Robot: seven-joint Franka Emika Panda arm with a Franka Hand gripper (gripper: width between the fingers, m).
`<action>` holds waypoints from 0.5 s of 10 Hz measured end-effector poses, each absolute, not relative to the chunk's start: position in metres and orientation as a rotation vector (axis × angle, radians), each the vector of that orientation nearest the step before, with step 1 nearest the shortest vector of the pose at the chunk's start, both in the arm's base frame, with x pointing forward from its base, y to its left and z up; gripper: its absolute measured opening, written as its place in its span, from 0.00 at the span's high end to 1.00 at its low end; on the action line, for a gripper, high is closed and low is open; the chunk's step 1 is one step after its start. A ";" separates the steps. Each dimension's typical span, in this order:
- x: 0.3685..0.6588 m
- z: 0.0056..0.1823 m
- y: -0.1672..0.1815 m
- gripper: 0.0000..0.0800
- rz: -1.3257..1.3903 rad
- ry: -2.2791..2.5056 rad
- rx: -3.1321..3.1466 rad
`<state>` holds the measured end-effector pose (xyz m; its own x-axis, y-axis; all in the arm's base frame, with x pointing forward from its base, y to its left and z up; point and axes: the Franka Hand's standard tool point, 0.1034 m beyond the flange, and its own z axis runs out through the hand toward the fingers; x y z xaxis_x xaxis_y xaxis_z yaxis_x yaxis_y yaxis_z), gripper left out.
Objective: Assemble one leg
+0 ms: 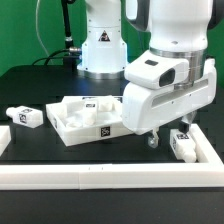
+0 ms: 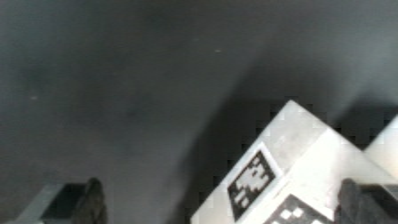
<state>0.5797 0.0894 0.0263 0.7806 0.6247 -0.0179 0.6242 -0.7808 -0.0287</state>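
Observation:
My gripper grabs the white leg's tagged body (image 1: 184, 139) (image 2: 262, 185) next, to assemble the leg onto the flat white tabletop.
My gripper (image 1: 166, 137) hangs low over the black table at the exterior view's right, jaws apart and holding nothing. A white leg (image 1: 184, 146) with a square tag lies just beside it on the right. In the wrist view a white tagged block (image 2: 299, 160), seemingly that leg, lies between my open fingers, close to one finger (image 2: 365, 205) and far from the other (image 2: 80, 203); my gripper (image 2: 222, 207) does not touch it. A second leg (image 1: 28, 117) lies at the far left. The white walled tray holding parts sits mid-table, its right corner hidden by my hand.
A raised white rail (image 1: 110, 178) runs along the front edge and up the right side (image 1: 210, 150). The robot base (image 1: 100, 45) stands at the back, before a green backdrop. Black table (image 2: 143, 100) fills most of the wrist view.

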 end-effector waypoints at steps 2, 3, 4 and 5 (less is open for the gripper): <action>0.588 0.027 0.075 0.19 -0.025 -1.084 -2.932; 0.590 0.028 0.068 0.19 -0.035 -1.099 -2.929; 0.591 0.028 0.063 0.19 -0.040 -1.092 -2.933; 0.592 0.028 0.060 0.19 -0.039 -1.092 -2.935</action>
